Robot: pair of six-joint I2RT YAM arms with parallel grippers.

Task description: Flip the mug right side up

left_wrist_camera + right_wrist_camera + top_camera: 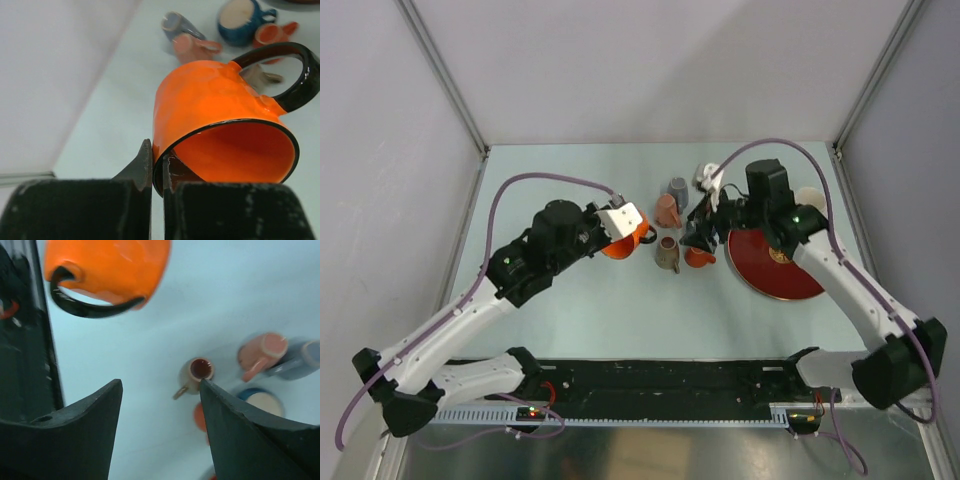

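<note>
I should next grab the orange mug by its black handle [651, 235] [83, 308] with my right gripper, opposite my left gripper's hold on the mug's rim, to set it upright.
The orange mug [624, 244] with a black rim and handle is held tilted above the table, its mouth facing back toward my left wrist. My left gripper [620, 226] is shut on its rim; in the left wrist view [157, 160] one finger is outside the wall and one inside the mug [215, 110]. My right gripper [701, 238] is open and empty, hovering over the small mugs right of it. In the right wrist view the orange mug [110, 265] is at the top left, apart from the gripper [161, 385].
Several small mugs stand between the arms: a tan one [667, 255], a small orange one [700, 258], a pink one [667, 210], a grey-blue one [678, 188]. A dark red plate [775, 262] lies under my right arm. A blue mug [240, 20] stands among them, under my right gripper.
</note>
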